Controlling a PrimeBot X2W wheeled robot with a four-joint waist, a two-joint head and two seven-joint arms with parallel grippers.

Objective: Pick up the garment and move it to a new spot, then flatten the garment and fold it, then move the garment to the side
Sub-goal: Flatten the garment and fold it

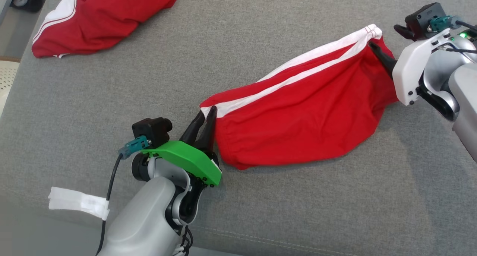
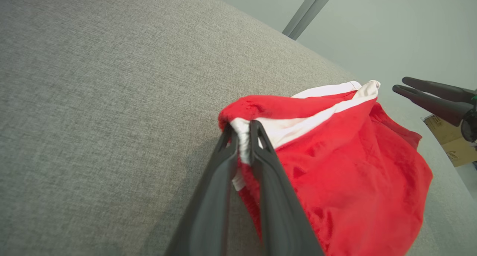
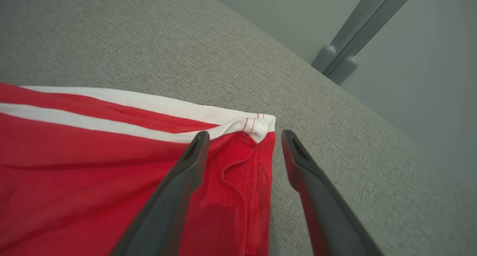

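The robot's right gripper will next grab the red shorts (image 1: pixel 298 114) by their stitched hem to flatten and fold them.
A pair of red shorts (image 1: pixel 298 114) with white side stripes lies stretched across the grey fabric surface (image 1: pixel 261 32). My left gripper (image 1: pixel 207 112) is shut on the shorts' far-left white-striped corner, and in the left wrist view the white hem (image 2: pixel 242 144) is pinched between the fingertips (image 2: pixel 242 131). My right gripper (image 1: pixel 384 40) stands open at the far-right corner. In the right wrist view (image 3: pixel 244 136) the white-tipped corner (image 3: pixel 261 127) lies between the spread fingers, one finger (image 3: pixel 186 166) over the red cloth, the other over bare surface.
A second red garment with white trim (image 1: pixel 100 17) lies bunched at the far left. The surface's left edge (image 1: pixel 15 81) drops to the floor near a caster wheel (image 1: pixel 26 2). A grey post (image 3: pixel 357 28) and a cardboard box (image 2: pixel 451 140) stand beyond the far edge.
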